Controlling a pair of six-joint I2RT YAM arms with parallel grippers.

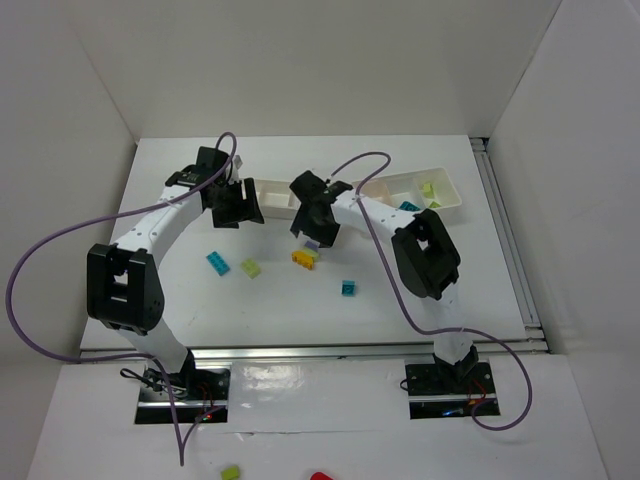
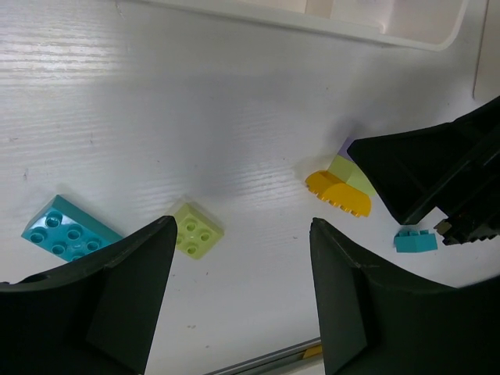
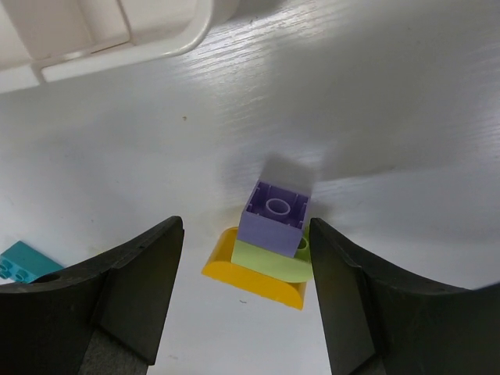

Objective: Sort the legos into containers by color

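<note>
My right gripper isn't ready to close on the stack yet: most of the purple brick's top shows beyond its fingers in the right wrist view. It needs to move down first, then close.
A small stack of legos lies mid-table: a purple brick (image 3: pixel 275 207) on a lime piece (image 3: pixel 269 258) on an orange curved piece (image 3: pixel 248 275), also seen as a stack (image 1: pixel 307 256). My right gripper (image 3: pixel 246 226) hangs open just above it, one finger on each side, apart from the bricks. To the left, my left gripper (image 2: pixel 242 234) is open over bare table. A cyan brick (image 2: pixel 69 230) and a lime brick (image 2: pixel 195 229) lie near its left finger. A small teal brick (image 1: pixel 349 288) sits right of the stack. The containers are two white trays (image 1: pixel 272 186) (image 1: pixel 452 197) at the back.
The right tray holds a lime brick (image 1: pixel 430 188) and a teal brick (image 1: pixel 408 206). White walls close the table in on the left, back and right. A metal rail (image 1: pixel 330 350) runs along the near edge. Purple cables loop off both arms.
</note>
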